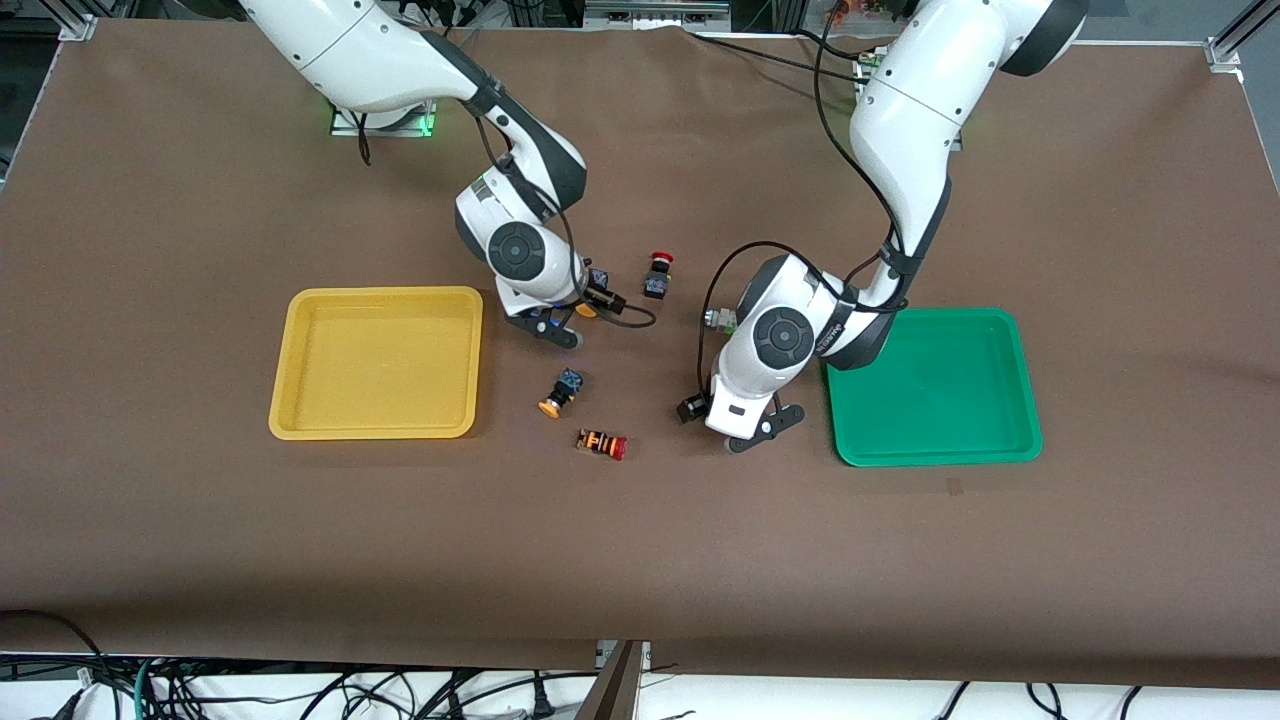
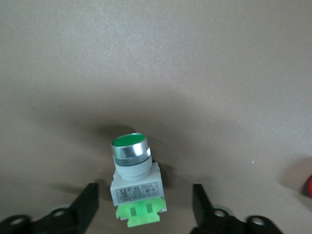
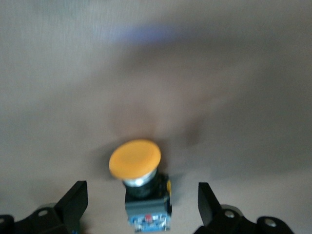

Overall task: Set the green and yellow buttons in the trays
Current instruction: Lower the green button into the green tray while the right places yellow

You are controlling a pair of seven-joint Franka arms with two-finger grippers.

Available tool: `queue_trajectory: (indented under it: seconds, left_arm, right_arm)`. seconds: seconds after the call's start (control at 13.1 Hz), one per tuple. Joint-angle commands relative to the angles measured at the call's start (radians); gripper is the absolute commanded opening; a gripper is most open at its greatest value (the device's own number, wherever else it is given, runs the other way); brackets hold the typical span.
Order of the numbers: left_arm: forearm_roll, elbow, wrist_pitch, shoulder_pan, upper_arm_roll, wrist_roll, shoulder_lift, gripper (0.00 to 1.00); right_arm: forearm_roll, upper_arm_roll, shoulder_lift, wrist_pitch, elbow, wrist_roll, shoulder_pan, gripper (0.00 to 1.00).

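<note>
Next, my right gripper takes hold of the button by its blue-and-black body (image 1: pixel 599 280), so the button's yellow cap (image 1: pixel 587 310) stays free on the way to the yellow tray.
The yellow tray (image 1: pixel 376 362) lies toward the right arm's end and the green tray (image 1: pixel 935 386) toward the left arm's end; both hold nothing. My right gripper (image 1: pixel 552 330) is open and low beside the yellow tray. A yellow-capped button (image 3: pixel 141 187) lies between its fingers, untouched; its cap shows in the front view (image 1: pixel 586 311). My left gripper (image 1: pixel 765 427) is open and low beside the green tray, around a green button (image 2: pixel 134 180), which the hand hides in the front view. A second yellow button (image 1: pixel 560 392) and a second green button (image 1: pixel 718 320) lie on the table.
A black switch with a red cap (image 1: pixel 658 274) stands between the arms. An orange-striped switch with a red cap (image 1: pixel 602 444) lies nearer the camera; its red cap edges into the left wrist view (image 2: pixel 308 184). The brown table (image 1: pixel 640 540) is bare nearer the camera.
</note>
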Motion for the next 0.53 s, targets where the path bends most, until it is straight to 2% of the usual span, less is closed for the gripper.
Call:
queue_trajectory:
  seconds: [0.0,0.08,0.15,0.23,0.38,0.46]
  left_arm:
    - [-0.007,0.032,-0.009,-0.012,0.012,0.058,0.020,0.00]
    - [-0.007,0.034,-0.011,-0.009,0.012,0.074,0.017,0.00]
    - [-0.005,0.035,-0.017,-0.004,0.012,0.077,0.009,0.00]
    - [-0.005,0.037,-0.028,0.002,0.012,0.083,-0.003,0.00]
    - [-0.005,0.046,-0.151,0.008,0.023,0.157,-0.057,0.00]
    - [-0.005,0.052,-0.223,0.028,0.024,0.230,-0.084,0.00]
  right_arm:
    - [0.001,0.027,-0.033,-0.003,-0.062,0.013,-0.014,1.00]
    - [-0.002,0.027,-0.036,-0.003,-0.071,0.013,-0.014,0.90]
    - [-0.006,0.027,-0.036,-0.003,-0.075,0.012,-0.016,0.69]
    - [-0.006,0.027,-0.036,-0.003,-0.077,0.010,-0.016,0.52]
    - [-0.006,0.029,-0.036,-0.005,-0.076,0.012,-0.016,0.26]
    - [-0.006,0.027,-0.040,-0.005,-0.071,0.009,-0.017,0.17]
